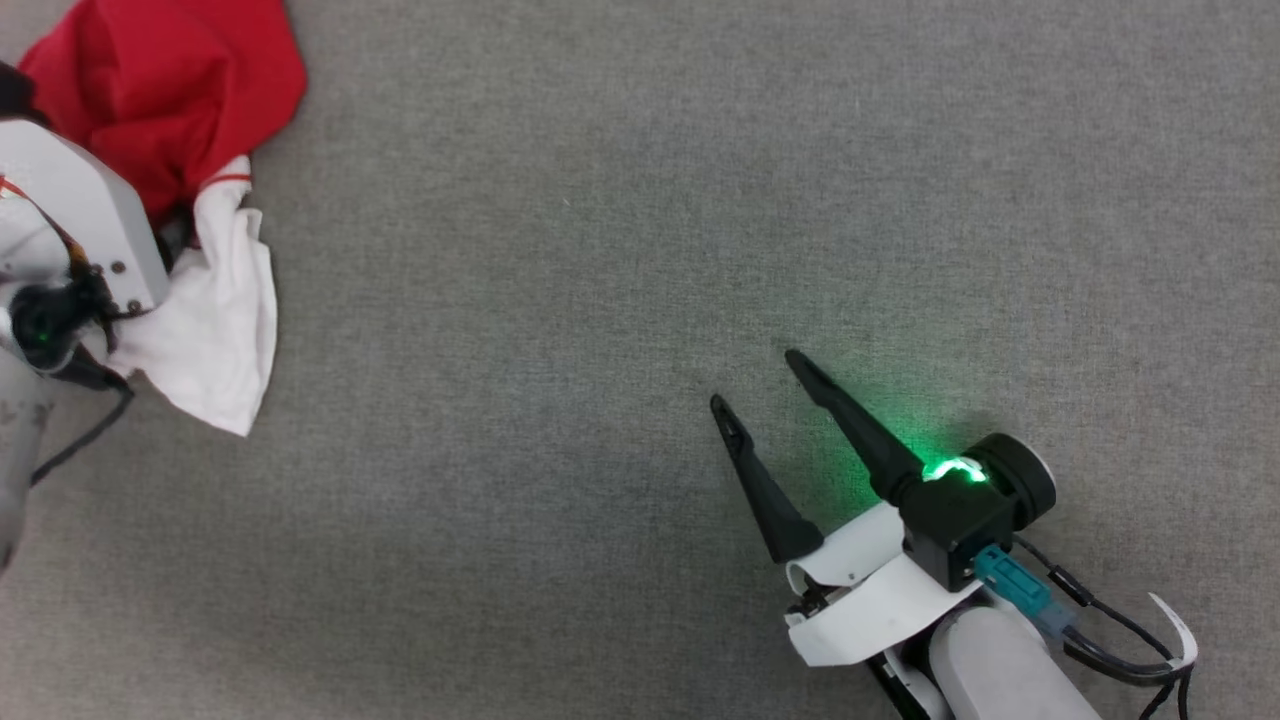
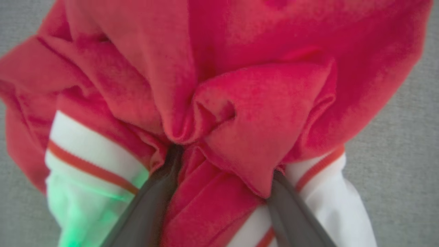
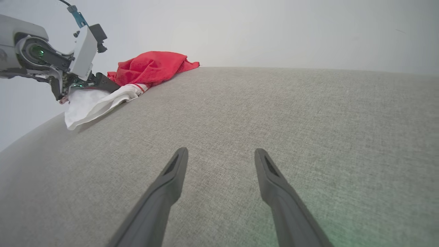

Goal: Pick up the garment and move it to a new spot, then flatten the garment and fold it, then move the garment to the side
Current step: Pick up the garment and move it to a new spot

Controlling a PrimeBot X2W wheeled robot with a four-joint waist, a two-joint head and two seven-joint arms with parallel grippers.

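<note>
Next, the left gripper grabs a fold of red cloth (image 2: 238,158) bunched up between its fingers, since the garment's white sleeve lies slack.
The garment (image 1: 160,90) lies crumpled at the far left of the head view, red body above and a white sleeve (image 1: 215,330) with red-striped trim hanging below. My left gripper (image 2: 223,161) is open. Its two dark fingers (image 2: 151,202) are pushed into the cloth with a bunch of red fabric (image 2: 240,68) between them, and their tips are hidden under the folds. My right gripper (image 1: 755,380) is open and holds nothing, low over the bare grey surface right of centre and far from the garment (image 3: 147,67). No letters or numbers show.
The grey woven surface (image 1: 640,250) stretches wide between the garment and my right gripper (image 3: 221,152). In the right wrist view the surface ends just behind the garment, with a pale wall (image 3: 274,31) beyond. Cables (image 1: 1120,630) hang off my right wrist.
</note>
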